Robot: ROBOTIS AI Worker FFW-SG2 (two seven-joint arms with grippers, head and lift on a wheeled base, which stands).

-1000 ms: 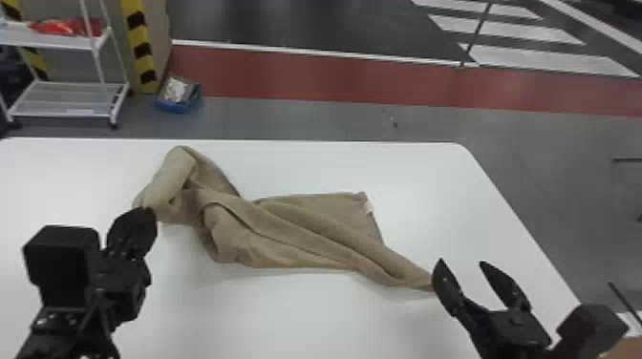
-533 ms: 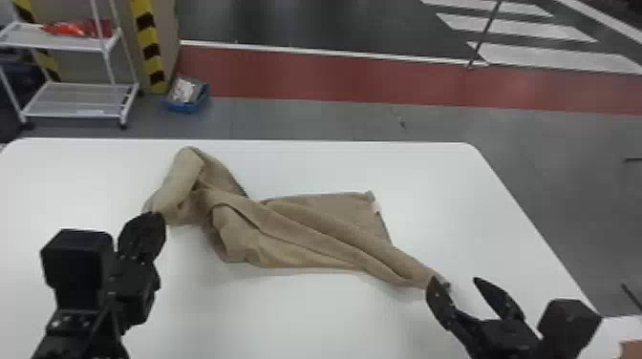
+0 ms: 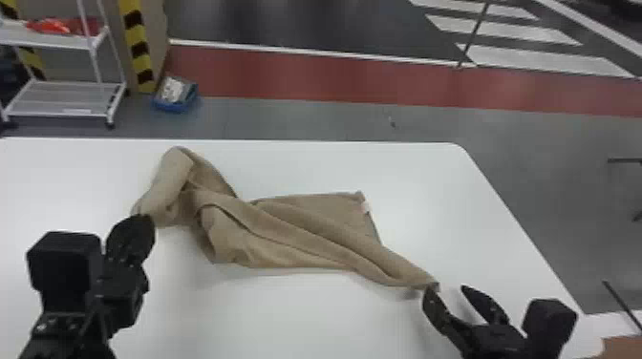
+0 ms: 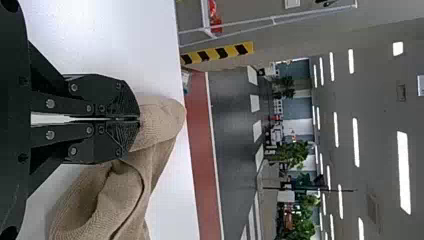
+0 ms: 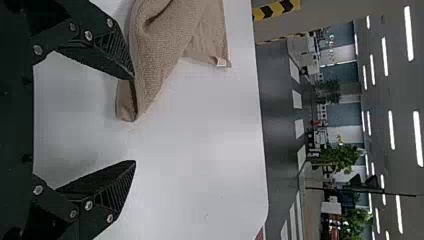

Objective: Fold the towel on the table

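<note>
The right gripper grips the towel by its pointed corner (image 3: 428,282) next, since the cloth is slim there while the rest lies wide and rumpled (image 3: 286,229).
The left gripper (image 3: 143,222) is at the towel's left corner; in the left wrist view the left gripper (image 4: 139,120) is shut, its tips pinching the tan towel (image 4: 162,120). The towel (image 3: 286,234) lies twisted and rumpled across the white table (image 3: 267,324), its left part raised in a fold and its right end narrowing to a tip. Beside that tip is the right gripper (image 3: 449,289), open. In the right wrist view the right gripper (image 5: 134,120) has its fingers wide apart, one near the end of the towel (image 5: 160,55), which lies between their tips.
Behind the table (image 3: 334,141) stand a white shelf cart (image 3: 62,98) and a blue bin (image 3: 174,102) on the floor, at the back left. A brown box (image 3: 623,346) is at the lower right, past the table's right edge.
The head view has shifted slightly. The right gripper has moved a little left relative to the table, and its left finger remains by the towel's tip. The left gripper keeps hold of the towel.
</note>
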